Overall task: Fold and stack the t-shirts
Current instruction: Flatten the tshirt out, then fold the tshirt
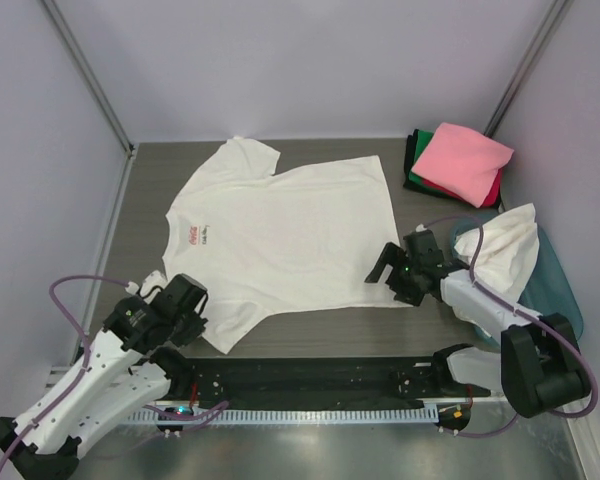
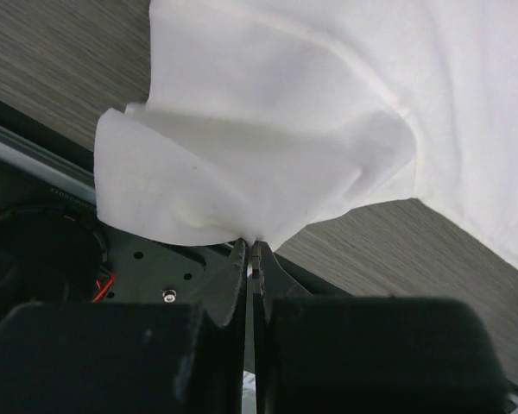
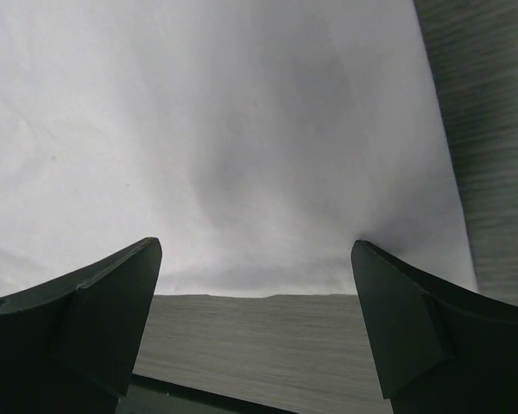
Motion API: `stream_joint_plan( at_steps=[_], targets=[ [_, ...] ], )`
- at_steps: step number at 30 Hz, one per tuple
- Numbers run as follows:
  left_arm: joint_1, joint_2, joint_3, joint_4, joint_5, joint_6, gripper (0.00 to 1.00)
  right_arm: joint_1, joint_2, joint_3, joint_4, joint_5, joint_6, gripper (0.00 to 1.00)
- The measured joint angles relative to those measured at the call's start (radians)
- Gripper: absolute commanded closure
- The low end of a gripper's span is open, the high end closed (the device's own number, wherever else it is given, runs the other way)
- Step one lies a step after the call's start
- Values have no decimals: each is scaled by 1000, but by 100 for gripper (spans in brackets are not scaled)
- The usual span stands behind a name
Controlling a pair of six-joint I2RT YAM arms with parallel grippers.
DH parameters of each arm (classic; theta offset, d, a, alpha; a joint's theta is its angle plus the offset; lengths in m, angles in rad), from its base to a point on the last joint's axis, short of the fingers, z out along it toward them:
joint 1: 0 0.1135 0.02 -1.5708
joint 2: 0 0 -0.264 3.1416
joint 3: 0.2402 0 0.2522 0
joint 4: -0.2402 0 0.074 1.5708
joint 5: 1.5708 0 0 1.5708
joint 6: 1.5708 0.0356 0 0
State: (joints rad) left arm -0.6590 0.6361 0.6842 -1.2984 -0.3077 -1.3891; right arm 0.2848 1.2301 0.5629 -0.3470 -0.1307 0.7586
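To fold the t-shirt's near side over evenly, my right gripper will next pinch the cream-white t-shirt's near hem corner, opposite the held near sleeve.
A cream-white t-shirt (image 1: pixel 280 240) with a small red chest mark (image 1: pixel 195 236) lies spread flat on the dark wood table (image 1: pixel 150 200). My left gripper (image 1: pixel 202 320) is shut on the shirt's near sleeve; in the left wrist view the gripper (image 2: pixel 252 246) pinches a bunched fold of the cloth (image 2: pixel 268 147), lifted off the table. My right gripper (image 1: pixel 388 280) is open at the shirt's near right hem corner. In the right wrist view that gripper (image 3: pixel 255 246) has its fingers spread wide, with the hem edge (image 3: pixel 268 289) between them and nothing held.
A folded stack sits at the back right: a pink shirt (image 1: pixel 462 160) on top, with green (image 1: pixel 417 182), black (image 1: pixel 413 148) and red (image 1: pixel 494 196) edges below. A teal tub (image 1: pixel 558 285) at the right holds another cream-white shirt (image 1: pixel 505 250). A black rail (image 1: pixel 310 380) runs along the near edge.
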Motion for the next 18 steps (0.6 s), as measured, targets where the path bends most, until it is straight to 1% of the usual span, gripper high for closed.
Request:
stream_joint_plan(
  at_steps=[5,10,14,18],
  targets=[
    [0,-2,26,-19,-7,-7,100,-2,-92,-29,-119,60,-7,2],
    [0,3,25,-30,-6,-2,99,-4,-176,-40,-203,81,2,2],
    [0,8,18,-30,-7,14,99,-4,-306,-54,-247,122,39,2],
    [0,16,18,-27,-17,32,99,-4,-461,-98,-304,200,109,2]
  ],
)
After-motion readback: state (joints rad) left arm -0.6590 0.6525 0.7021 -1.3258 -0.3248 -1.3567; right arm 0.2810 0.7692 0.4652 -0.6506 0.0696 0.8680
